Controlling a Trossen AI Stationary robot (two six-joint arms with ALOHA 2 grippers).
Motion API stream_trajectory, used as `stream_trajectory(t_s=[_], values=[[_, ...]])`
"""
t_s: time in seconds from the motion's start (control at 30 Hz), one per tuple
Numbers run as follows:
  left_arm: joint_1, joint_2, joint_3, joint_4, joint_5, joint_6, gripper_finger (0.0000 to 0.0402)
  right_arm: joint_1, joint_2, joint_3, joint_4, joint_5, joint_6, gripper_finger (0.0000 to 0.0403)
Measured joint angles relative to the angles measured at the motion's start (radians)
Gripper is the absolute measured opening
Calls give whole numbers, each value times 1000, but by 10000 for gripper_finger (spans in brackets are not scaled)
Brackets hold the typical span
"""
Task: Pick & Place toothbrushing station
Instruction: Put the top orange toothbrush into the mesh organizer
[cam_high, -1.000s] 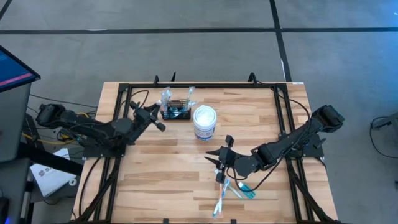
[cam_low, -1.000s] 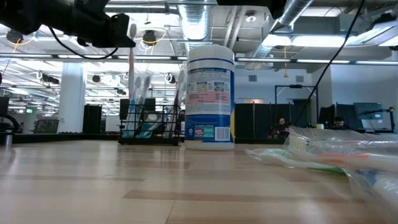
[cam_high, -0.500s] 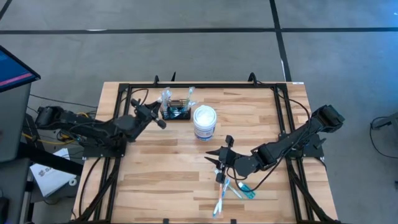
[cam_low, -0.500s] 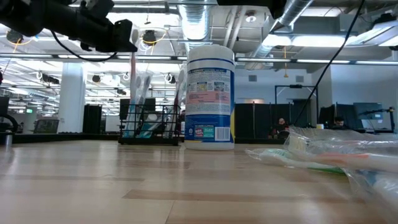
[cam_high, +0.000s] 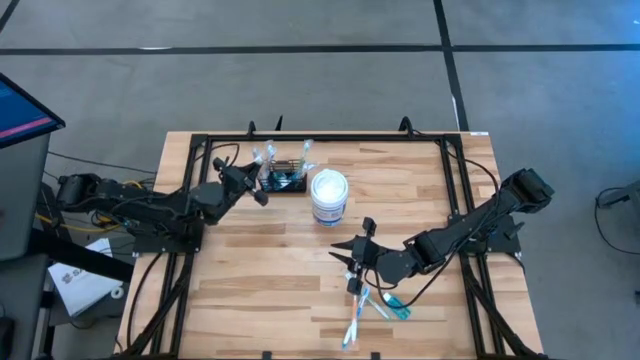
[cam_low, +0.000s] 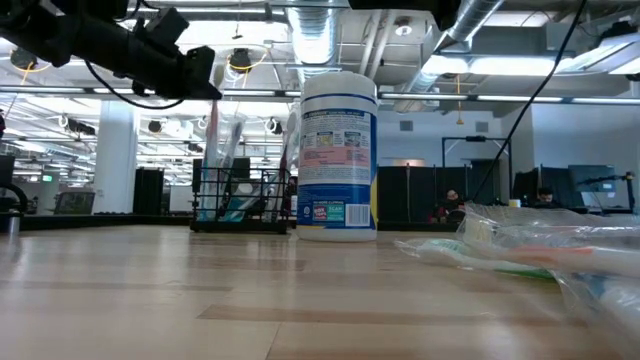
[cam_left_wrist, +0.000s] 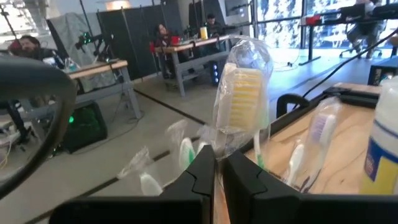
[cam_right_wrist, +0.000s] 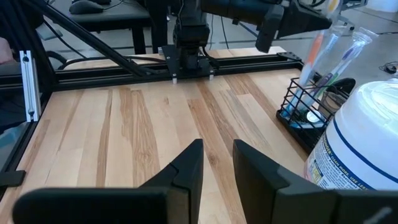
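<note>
I should keep holding the toothbrush in my left gripper until I lower it, because its yellow-bristled head is well above the other toothbrush heads in the rack (cam_high: 284, 184).
My left gripper (cam_high: 261, 195) hovers at the far left, just left of the toothbrushing station (cam_high: 285, 181), a low black wire rack (cam_low: 240, 198) with several wrapped toothbrushes standing in it. It is shut on a toothbrush with yellow bristles in a clear wrapper (cam_left_wrist: 241, 93). In the low view this gripper (cam_low: 203, 80) hangs above the rack's left end. My right gripper (cam_high: 352, 262) waits over the near right of the table. It is open, with nothing between its fingers (cam_right_wrist: 217, 163). My left gripper pinches the wrapped toothbrush between its two fingers, just below the bristle head (cam_left_wrist: 224, 142). The fingers lie about level and cross the brush. The head sticks out past the fingers. In the low view the handle (cam_low: 216, 140) slants down toward the rack. Where its lower end rests is hidden.
A round white lidded tub (cam_high: 329, 196) stands right of the rack, tall in the low view (cam_low: 338, 155). Loose wrapped toothbrushes (cam_high: 365, 306) lie below my right gripper, near the front edge. A black frame rail (cam_high: 330, 139) runs along the table's far edge.
My left gripper has swung toward the table's far edge and the rack, sunk a little and rolled slightly. The toothbrush it holds has gone with it and now leans instead of standing upright.
</note>
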Motion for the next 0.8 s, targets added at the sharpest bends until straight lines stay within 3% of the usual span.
stream_trajectory(t_s=[0.43, 0.8], values=[[88, 0, -123, -6, 95, -212, 6, -3, 0, 0, 0, 0, 0, 78], [137, 0, -150, 1, 164, -277, 8, -4, 0, 0, 0, 0, -3, 78]])
